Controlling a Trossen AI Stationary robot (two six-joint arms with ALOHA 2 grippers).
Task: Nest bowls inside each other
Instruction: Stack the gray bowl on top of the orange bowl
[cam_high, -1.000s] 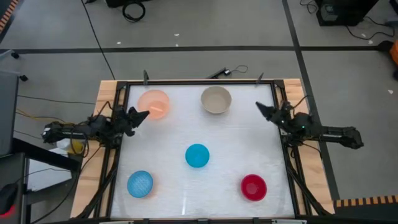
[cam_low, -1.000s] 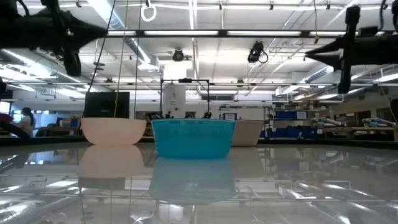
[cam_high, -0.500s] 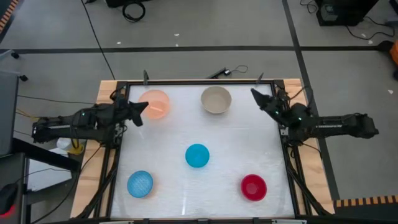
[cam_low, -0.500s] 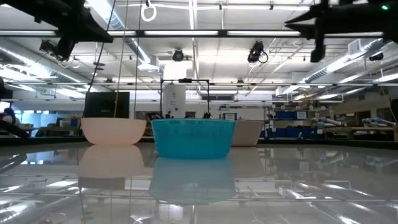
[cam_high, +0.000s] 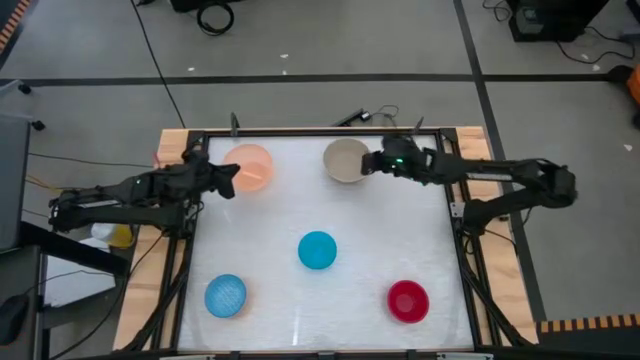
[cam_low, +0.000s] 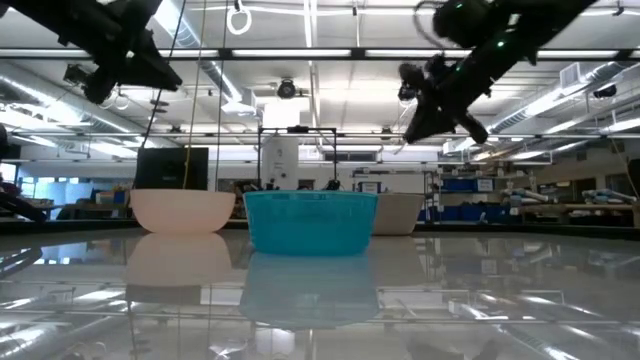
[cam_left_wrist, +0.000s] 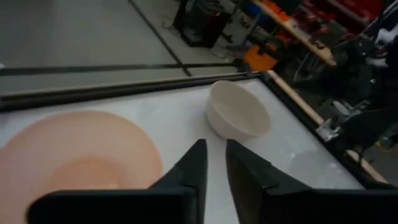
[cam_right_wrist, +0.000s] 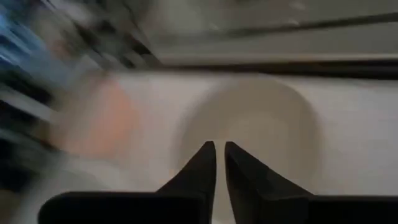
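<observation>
I need to nest the beige-grey bowl in the pale pink bowl (cam_high: 250, 166), so I should grab it by its rim (cam_high: 367, 160) with my right gripper next.
Five bowls stand upright on their bases on the white table. The pale pink bowl (cam_high: 250, 166) and the beige-grey bowl (cam_high: 345, 160) are at the far side, the cyan bowl (cam_high: 318, 250) is in the middle, and the textured blue bowl (cam_high: 226, 295) and the red-magenta bowl (cam_high: 408, 301) are near the front. My left gripper (cam_high: 233, 178) hangs by the pink bowl's left rim, its fingers (cam_left_wrist: 198, 163) a narrow gap apart. My right gripper (cam_high: 368, 163) hovers over the beige-grey bowl's right rim (cam_right_wrist: 298, 112), shut to a thin slit and slanting down (cam_low: 412, 132).
A black frame rail (cam_high: 300, 133) runs along the table's far edge, with posts at both sides. Free table lies between the bowls. In the low view the cyan bowl (cam_low: 310, 220) stands in front of the pink bowl (cam_low: 182, 210) and the beige-grey bowl (cam_low: 402, 212).
My right gripper has swung from the table's right edge toward the far left, over the beige-grey bowl's right rim, and tipped downward. My left gripper has sunk a little beside the pink bowl and tipped downward. No bowl has moved.
</observation>
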